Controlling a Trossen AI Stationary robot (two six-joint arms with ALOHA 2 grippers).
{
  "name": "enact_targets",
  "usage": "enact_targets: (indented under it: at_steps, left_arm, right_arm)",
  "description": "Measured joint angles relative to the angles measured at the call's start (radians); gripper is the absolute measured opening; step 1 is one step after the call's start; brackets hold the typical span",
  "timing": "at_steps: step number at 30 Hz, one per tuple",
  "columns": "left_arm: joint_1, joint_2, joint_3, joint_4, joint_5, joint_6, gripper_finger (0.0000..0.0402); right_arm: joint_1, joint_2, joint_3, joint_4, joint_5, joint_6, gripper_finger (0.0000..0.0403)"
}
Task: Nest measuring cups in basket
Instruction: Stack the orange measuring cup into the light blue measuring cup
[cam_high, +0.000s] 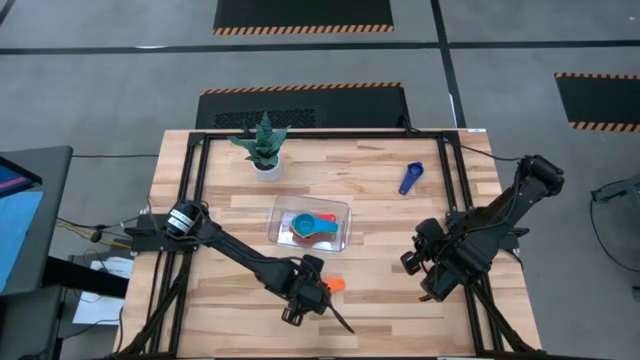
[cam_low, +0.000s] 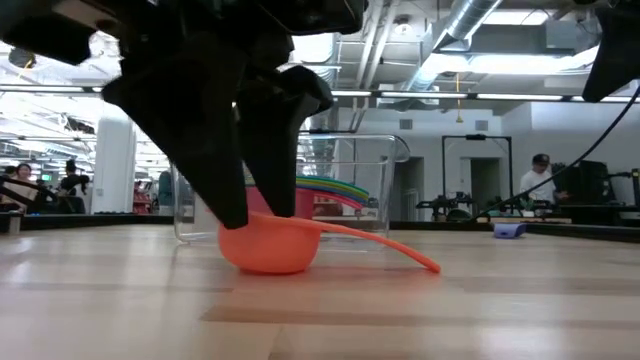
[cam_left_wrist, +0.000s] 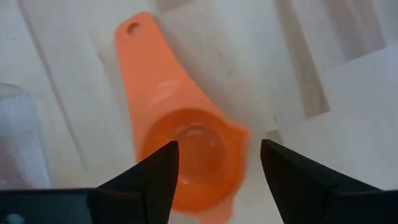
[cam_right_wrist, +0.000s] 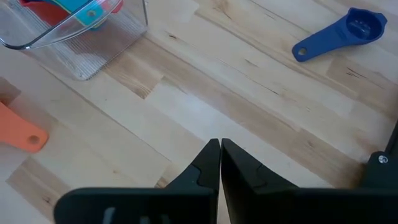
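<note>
My left gripper has both fingers above the bowl's rim (cam_left_wrist: 240, 146) and the wood, so it would miss the cup if it closed now. It should go lower before it closes on the orange cup (cam_left_wrist: 186, 124).
The orange measuring cup (cam_left_wrist: 186, 124) lies upright on the table near its near edge, with its handle (cam_low: 400, 250) slanting down to the wood. My left gripper (cam_left_wrist: 217, 149) is open and comes down over the cup's bowl (cam_low: 270, 250); one finger stands at the bowl's rim and the other outside it. The clear basket (cam_high: 283, 205) just beyond holds nested cups (cam_high: 312, 227), red, orange and lighter blue. A dark blue cup (cam_high: 411, 178) lies alone toward the far right. My right gripper (cam_right_wrist: 219, 149) is shut and holds nothing, right of the basket. My left gripper comes at the orange cup's bowl (cam_left_wrist: 205, 155) from above, pointing down, its open fingers (cam_left_wrist: 158, 171) on either side of one wall of the bowl. Whether a finger touches the rim, I cannot tell. The cup's bowl rests on the table.
A white pot with a green plant (cam_high: 265, 165) stands near the far edge, left of centre. Black frame rails (cam_high: 195, 190) run along the table's sides. Bare wood lies between the basket and my right gripper (cam_high: 425, 270). People show in the room behind (cam_low: 540, 175).
</note>
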Motion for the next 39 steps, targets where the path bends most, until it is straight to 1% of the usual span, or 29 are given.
enact_targets:
  at_steps: [2,8,11,15,18,21,25,28,30,32,34,36,39]
  left_arm:
    - [0.000,0.000,-0.018,0.028,0.019,0.001,0.0214]
    - [0.000,0.000,-0.066,0.062,0.010,-0.029,0.0214]
    - [0.005,0.000,-0.068,0.059,-0.019,-0.031,0.0213]
    - [0.006,0.000,-0.067,0.057,-0.014,-0.009,0.0200]
    - [0.006,0.000,-0.067,0.059,-0.016,-0.003,0.0181]
    - [0.006,0.000,-0.067,0.059,-0.013,0.001,0.0150]
    - [0.005,0.013,-0.066,0.063,-0.008,0.006,0.0095]
    - [0.003,0.037,-0.061,0.055,0.023,0.027,0.0047]
    - [0.003,0.040,-0.056,0.050,0.030,0.001,0.0016]
    - [0.006,0.039,-0.054,0.032,0.034,-0.071,0.0009]
    - [0.016,0.019,-0.033,-0.045,0.036,-0.137,0.0005]
    - [0.024,-0.005,0.014,-0.130,0.045,-0.167,0.0003]
    - [0.025,-0.064,0.117,-0.259,0.036,-0.176,0.0002]
  right_arm:
    - [0.000,0.000,0.000,0.000,0.000,0.000,0.0038]
    - [0.000,0.000,0.000,0.003,0.000,0.000,0.0038]
    - [0.000,0.000,0.000,0.004,0.000,0.000,0.0038]
    - [0.000,0.000,0.000,0.011,0.000,0.000,0.0038]
    - [0.000,0.000,0.000,0.012,0.000,0.000,0.0038]
    - [0.000,0.000,0.000,0.012,0.000,0.000,0.0038]
    - [0.000,0.000,0.000,0.012,0.000,0.000,0.0038]
    - [0.000,0.000,0.000,0.011,0.000,-0.001,0.0038]
    - [0.000,0.000,0.000,0.014,0.000,-0.001,0.0038]
    - [0.001,0.000,0.000,0.014,-0.001,-0.001,0.0038]
    - [0.002,0.000,0.000,0.015,-0.001,-0.001,0.0038]
    - [0.002,0.000,0.000,0.012,-0.002,-0.001,0.0038]
    - [0.002,0.000,0.000,0.013,-0.001,-0.001,0.0038]
